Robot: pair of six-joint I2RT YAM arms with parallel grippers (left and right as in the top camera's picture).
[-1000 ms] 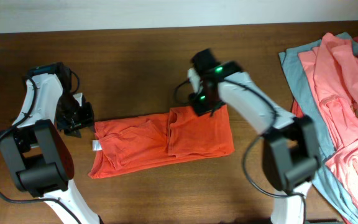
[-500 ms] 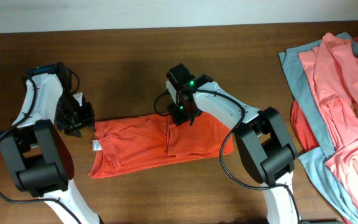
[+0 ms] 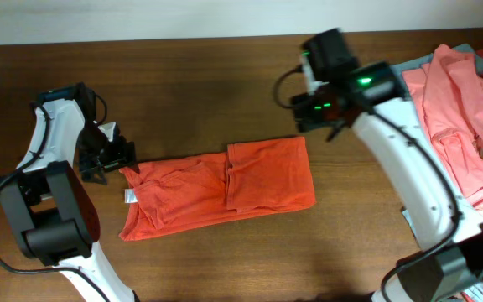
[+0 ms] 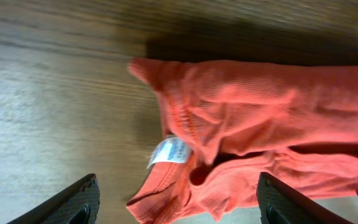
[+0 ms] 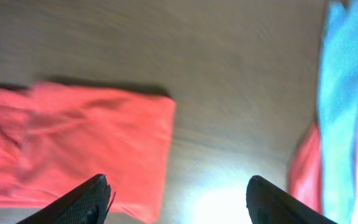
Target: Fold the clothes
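My left gripper grabs the orange-red T-shirt (image 3: 225, 189) at its white-label end (image 3: 132, 195) next, to drag the shirt left across the table and then fold that end over the rest.
The orange-red T-shirt (image 3: 225, 189) lies folded into a long strip across the middle of the table, with a white label (image 3: 128, 196) at its left end. It also shows in the left wrist view (image 4: 260, 118) and the right wrist view (image 5: 86, 146). My left gripper (image 3: 107, 159) is open and empty at the strip's left end, its fingers (image 4: 179, 208) either side of the collar. My right gripper (image 3: 317, 113) is open and empty above the bare wood, up and right of the strip's right end (image 5: 176, 205).
A pile of salmon-pink (image 3: 459, 117) and teal-grey (image 3: 401, 92) T-shirts lies at the table's right edge, with an orange-red one under it (image 3: 405, 180). The pile's edge shows in the right wrist view (image 5: 340, 93). Bare wood lies between strip and pile.
My right gripper has left the strip's upper middle edge and swung up and right toward the pile. My left gripper has shifted slightly right to the strip's left end.
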